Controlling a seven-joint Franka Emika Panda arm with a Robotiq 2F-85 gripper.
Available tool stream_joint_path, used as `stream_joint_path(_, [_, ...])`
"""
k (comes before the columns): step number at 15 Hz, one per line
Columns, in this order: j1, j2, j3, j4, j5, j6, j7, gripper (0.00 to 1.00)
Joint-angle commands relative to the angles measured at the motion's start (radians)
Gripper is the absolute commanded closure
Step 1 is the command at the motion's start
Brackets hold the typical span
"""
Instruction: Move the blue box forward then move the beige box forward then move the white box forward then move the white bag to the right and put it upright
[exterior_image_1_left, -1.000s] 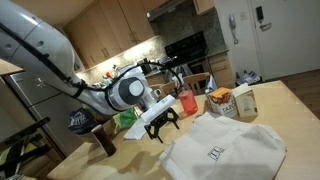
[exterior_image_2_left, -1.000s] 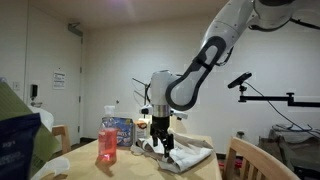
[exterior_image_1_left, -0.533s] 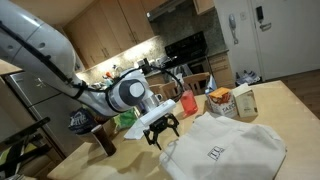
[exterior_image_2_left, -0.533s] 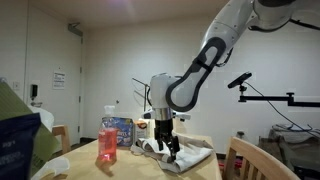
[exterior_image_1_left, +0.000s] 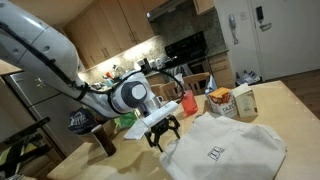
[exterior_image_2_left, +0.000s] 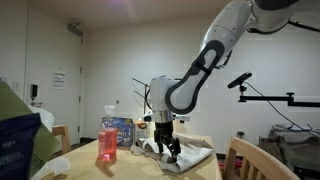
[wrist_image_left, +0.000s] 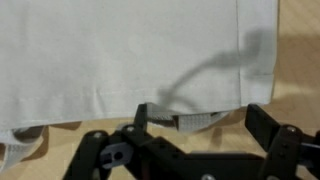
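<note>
The white bag is to be put upright, so I should next grab the grey strap handle (wrist_image_left: 195, 119) at its near edge and let its body hang below.
The white bag (exterior_image_1_left: 228, 150) lies flat on the wooden table (exterior_image_1_left: 295, 110); it also shows in an exterior view (exterior_image_2_left: 192, 157) and fills the top of the wrist view (wrist_image_left: 130, 50). My gripper (exterior_image_1_left: 163, 131) is open and hovers low over the bag's near edge, also seen in an exterior view (exterior_image_2_left: 168, 149). In the wrist view the open jaws (wrist_image_left: 200, 125) straddle the bag's grey strap handle (wrist_image_left: 195, 119). A beige box (exterior_image_1_left: 244, 102) and a white box with orange print (exterior_image_1_left: 221, 103) stand at the back. A blue box (exterior_image_2_left: 121, 131) stands behind a bottle.
A red bottle (exterior_image_1_left: 186, 102) stands behind the gripper and shows in an exterior view (exterior_image_2_left: 108, 140). A dark cup (exterior_image_1_left: 105, 140) and a green item (exterior_image_1_left: 127, 118) sit near the arm. A wooden chair back (exterior_image_2_left: 245, 158) is beside the table. Kitchen cabinets line the background.
My gripper has sunk slightly toward the edge of the white bag, staying open. The bag and the boxes have not moved.
</note>
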Motion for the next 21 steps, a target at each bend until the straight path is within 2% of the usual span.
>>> stream_joint_path(1, [0.012, 0.009, -0.007, 0.041, 0.011, -0.036, -0.041, 0.0])
stream_joint_path(15, [0.024, 0.075, 0.003, 0.157, 0.026, -0.13, -0.102, 0.0])
stream_joint_path(16, [0.023, 0.081, 0.004, 0.166, 0.029, -0.135, -0.103, 0.16])
stream_joint_path(17, [0.022, 0.087, 0.004, 0.172, 0.031, -0.137, -0.105, 0.28])
stream_joint_path(21, [0.017, 0.104, 0.007, 0.192, 0.05, -0.143, -0.132, 0.58])
